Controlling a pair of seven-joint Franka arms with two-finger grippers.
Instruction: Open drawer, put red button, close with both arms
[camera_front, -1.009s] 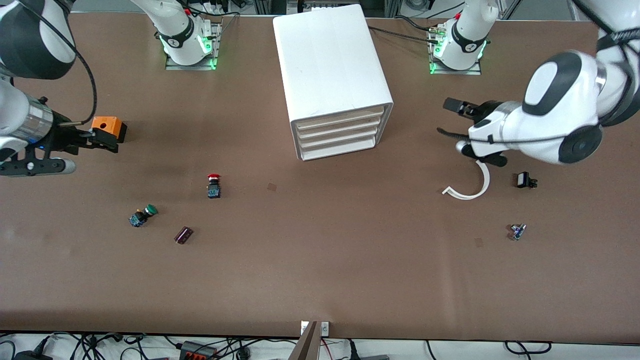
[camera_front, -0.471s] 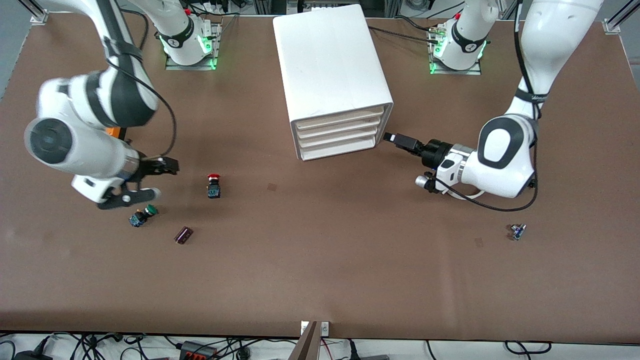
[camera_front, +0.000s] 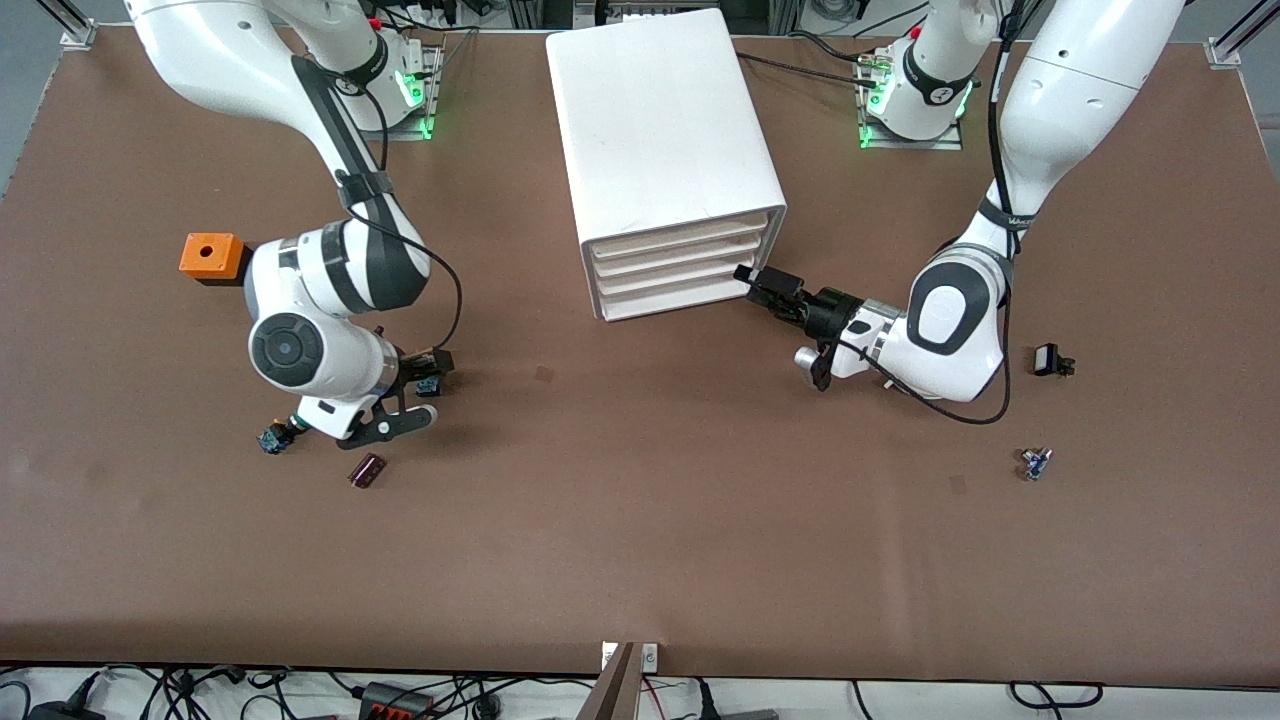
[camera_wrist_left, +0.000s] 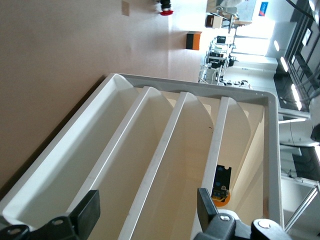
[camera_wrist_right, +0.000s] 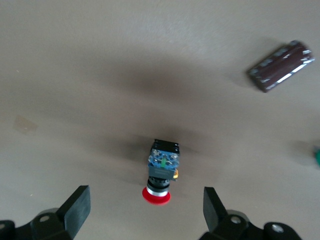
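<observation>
The red button should go into the drawer, so the robot's right gripper will next grip the button by its grey-and-blue body, behind the black neck (camera_wrist_right: 159, 183).
The red button (camera_wrist_right: 161, 172) lies on its side on the table, red cap toward my right gripper (camera_wrist_right: 146, 210). That gripper hangs low over it, open, one finger on each side and clear of it. In the front view the right gripper (camera_front: 432, 364) covers most of the red button (camera_front: 430, 386). The white cabinet (camera_front: 660, 130) stands mid-table with several alike drawers (camera_front: 672, 270), all closed. My left gripper (camera_front: 757, 283) is open at the closed drawers' corner toward the left arm's end. In the left wrist view its fingers (camera_wrist_left: 90, 214) span the drawers (camera_wrist_left: 165, 165) and grip nothing.
An orange box (camera_front: 211, 256) sits toward the right arm's end. A green-capped button (camera_front: 272, 438) and a dark brown part (camera_front: 367, 470) lie nearer the camera than the red button. A small black part (camera_front: 1050, 360) and a small blue part (camera_front: 1035, 462) lie by the left arm.
The right gripper swung from beside the orange box to over the red button. The left gripper came in from the left arm's end to the drawers.
</observation>
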